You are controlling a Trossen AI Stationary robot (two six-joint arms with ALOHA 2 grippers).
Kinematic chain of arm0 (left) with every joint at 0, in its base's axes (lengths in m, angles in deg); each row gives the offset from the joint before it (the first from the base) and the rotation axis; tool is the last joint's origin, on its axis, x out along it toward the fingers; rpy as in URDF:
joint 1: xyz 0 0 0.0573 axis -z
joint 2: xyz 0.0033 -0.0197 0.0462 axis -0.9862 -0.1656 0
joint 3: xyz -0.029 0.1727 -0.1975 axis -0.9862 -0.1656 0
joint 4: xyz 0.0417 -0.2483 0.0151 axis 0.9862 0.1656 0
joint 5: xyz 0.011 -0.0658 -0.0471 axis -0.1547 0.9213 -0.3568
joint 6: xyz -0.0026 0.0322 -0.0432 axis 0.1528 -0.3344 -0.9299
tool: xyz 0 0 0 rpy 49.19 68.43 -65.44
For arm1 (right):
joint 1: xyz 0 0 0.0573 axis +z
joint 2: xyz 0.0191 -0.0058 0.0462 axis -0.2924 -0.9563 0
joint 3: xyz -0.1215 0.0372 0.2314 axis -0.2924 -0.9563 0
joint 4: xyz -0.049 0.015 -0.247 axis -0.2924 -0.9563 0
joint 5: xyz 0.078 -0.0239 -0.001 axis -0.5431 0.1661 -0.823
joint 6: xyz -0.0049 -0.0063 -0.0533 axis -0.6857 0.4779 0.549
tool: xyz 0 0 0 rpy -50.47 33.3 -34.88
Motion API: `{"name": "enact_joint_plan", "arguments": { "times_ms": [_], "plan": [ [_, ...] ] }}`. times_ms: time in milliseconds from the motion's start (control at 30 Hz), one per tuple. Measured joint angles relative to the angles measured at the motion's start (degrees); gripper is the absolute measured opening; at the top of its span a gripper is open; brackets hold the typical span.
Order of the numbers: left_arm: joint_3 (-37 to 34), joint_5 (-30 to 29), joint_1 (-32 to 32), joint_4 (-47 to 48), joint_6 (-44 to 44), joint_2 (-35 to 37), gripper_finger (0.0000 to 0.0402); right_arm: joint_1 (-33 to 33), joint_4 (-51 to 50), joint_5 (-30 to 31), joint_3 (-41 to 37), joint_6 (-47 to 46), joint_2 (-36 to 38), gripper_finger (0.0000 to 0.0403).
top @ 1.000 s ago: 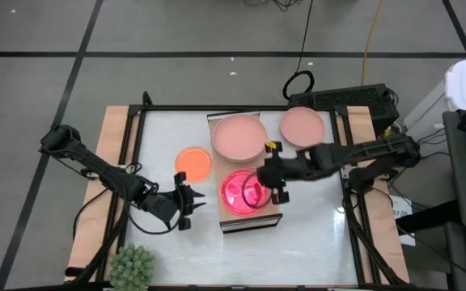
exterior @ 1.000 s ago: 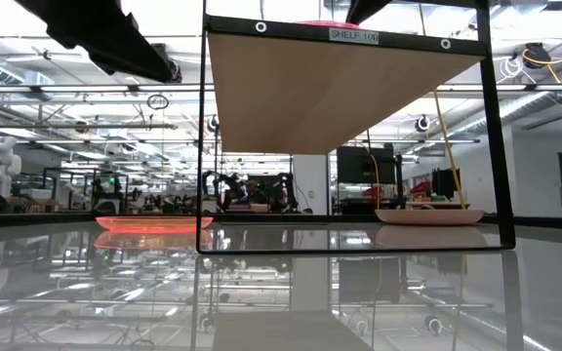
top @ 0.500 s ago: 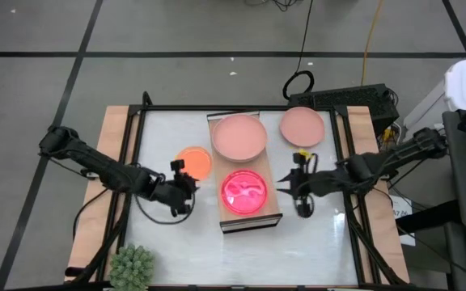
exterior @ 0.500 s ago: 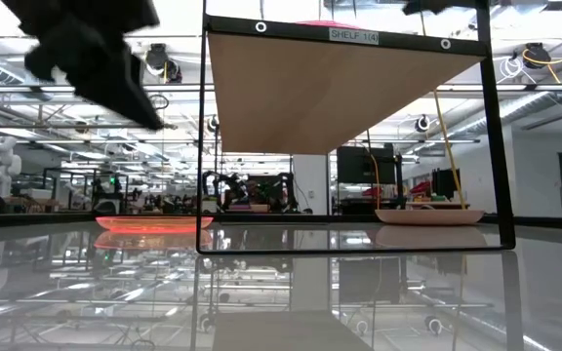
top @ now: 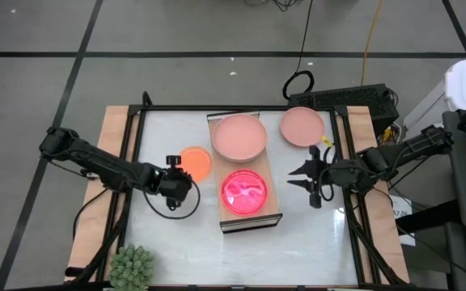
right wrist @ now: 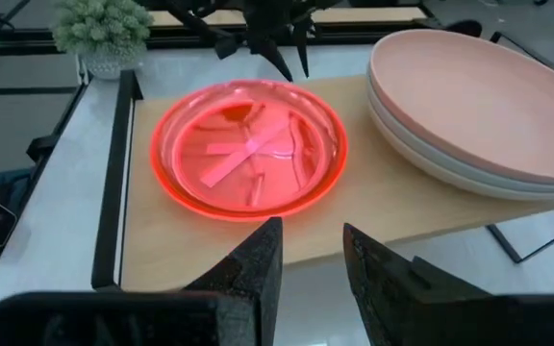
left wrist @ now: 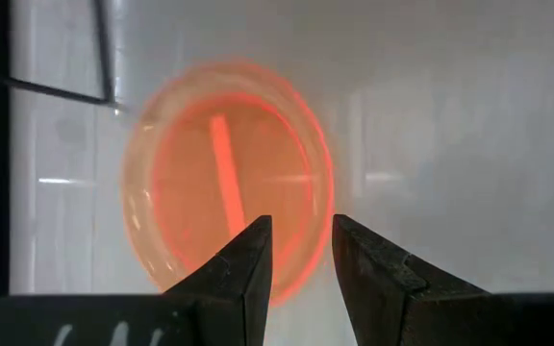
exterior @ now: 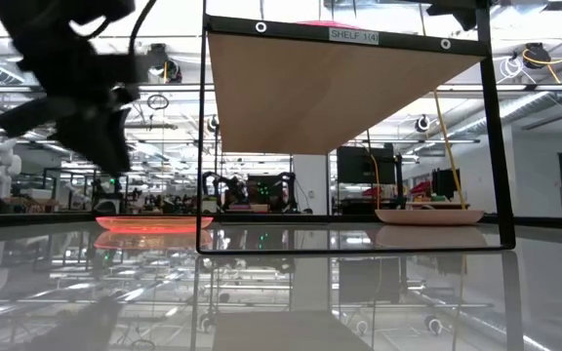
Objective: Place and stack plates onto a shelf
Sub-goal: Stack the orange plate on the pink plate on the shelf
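Note:
I next need to grab the orange plate by its rim (top: 196, 180) with my left gripper, and then I will stack it onto the hot pink plate (top: 246, 192).
A small orange plate (top: 193, 162) lies flat on the white table left of the shelf (top: 253, 220). My left gripper (top: 181, 176) hangs open just above the plate's near rim (left wrist: 287, 279), its fingertips apart over that rim in the left wrist view (left wrist: 301, 223). On the shelf rest a glossy hot pink plate (top: 246, 192) at the near end and a salmon pink plate stacked on a paler one (right wrist: 479, 106) at the far end. My right gripper (top: 296, 179) is open beside the shelf's right edge, clear of the pink plate (right wrist: 248, 149).
A loose salmon pink plate (top: 302, 126) sits on the table right of the shelf's far end. A spiky green plant (top: 132, 267) stands at the near left corner. A black frame (top: 136, 153) borders the tabletop. In the low view the shelf board (exterior: 344, 88) stands raised on thin black legs.
My right gripper has drawn back from the hot pink plate's right rim toward the table's right edge, off the shelf; the plate stays on the shelf. My left gripper has moved toward the far edge and down, turning to come over the small orange plate's near rim.

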Motion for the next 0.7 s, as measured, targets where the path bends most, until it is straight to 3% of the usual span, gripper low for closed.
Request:
{"name": "enact_joint_plan", "arguments": {
  "times_ms": [400,700],
  "plan": [
    [-11.13,1.47,2.49,-9.33,3.87,0.17,0.0118,0.04,0.03,-0.06,-0.02,-1.63,-0.88,0.0098],
    [-14.06,-3.42,2.46,-15.66,8.33,0.17,0.0118,0.04,0.03,-0.07,-0.02,-1.63,-0.84,0.0098]
  ]
}}
